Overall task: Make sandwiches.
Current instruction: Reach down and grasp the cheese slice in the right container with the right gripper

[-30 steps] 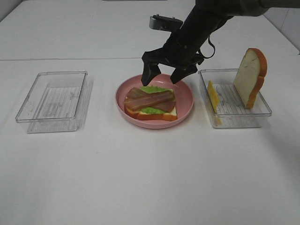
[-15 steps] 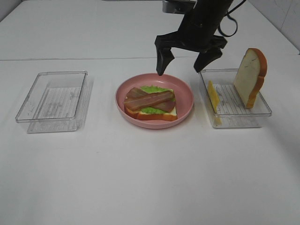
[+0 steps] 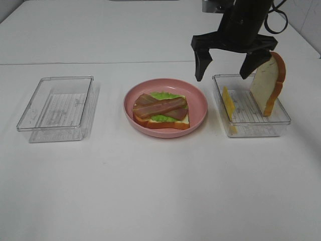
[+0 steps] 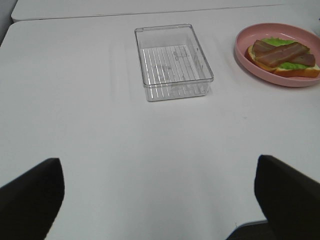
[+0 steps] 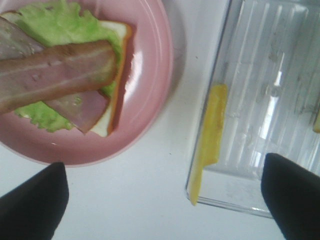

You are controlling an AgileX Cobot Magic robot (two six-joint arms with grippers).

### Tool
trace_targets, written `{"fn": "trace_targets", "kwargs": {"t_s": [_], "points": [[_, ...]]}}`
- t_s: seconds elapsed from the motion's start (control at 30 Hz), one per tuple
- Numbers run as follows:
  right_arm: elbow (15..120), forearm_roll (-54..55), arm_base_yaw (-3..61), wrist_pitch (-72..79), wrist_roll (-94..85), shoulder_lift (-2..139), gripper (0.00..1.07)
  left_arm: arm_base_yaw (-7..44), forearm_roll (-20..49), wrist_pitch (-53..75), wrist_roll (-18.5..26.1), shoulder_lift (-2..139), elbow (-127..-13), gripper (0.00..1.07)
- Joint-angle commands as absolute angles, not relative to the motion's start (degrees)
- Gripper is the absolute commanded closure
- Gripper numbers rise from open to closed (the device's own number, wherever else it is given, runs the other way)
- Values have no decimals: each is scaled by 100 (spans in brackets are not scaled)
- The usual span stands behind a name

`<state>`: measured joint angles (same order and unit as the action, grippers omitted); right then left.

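Note:
The cheese slice's upper edge stands up along the clear tray's side [image 3: 220,103]. My right gripper will grab the cheese slice next by its upper edge [image 3: 225,91].
On the pink plate [image 3: 198,103] lies a partial sandwich [image 3: 161,111]: a bread slice, green lettuce and two crossed bacon strips; it also shows in the left wrist view [image 4: 282,57] and the right wrist view [image 5: 65,75]. A yellow cheese slice [image 3: 228,103] leans against the left wall of the right clear tray [image 3: 253,128], seen also in the right wrist view [image 5: 209,137]. A second bread slice [image 3: 267,83] stands upright in that tray. My right gripper [image 3: 224,68] is open and empty, above the tray's left side. My left gripper [image 4: 157,200] is open and empty over bare table.
An empty clear tray [image 3: 57,108] stands at the left of the table, also in the left wrist view [image 4: 172,62]. The table's far seam runs behind the plate and trays.
My right gripper has lifted off the plate and moved right, from over the bacon to above the right tray, staying open. The sandwich has not moved.

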<state>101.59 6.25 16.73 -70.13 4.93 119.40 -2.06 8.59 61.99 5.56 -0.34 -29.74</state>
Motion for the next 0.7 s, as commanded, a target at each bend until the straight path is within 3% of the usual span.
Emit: {"fn": "trace_targets", "kwargs": {"t_s": [0.03, 0.7], "points": [[9889, 607, 1415, -7340, 567, 11900, 9, -229, 888, 6171, 527, -120, -2956, 9], [9889, 819, 1278, -6709, 498, 12806, 14, -229, 888, 6171, 527, -120, -2956, 9]]}}
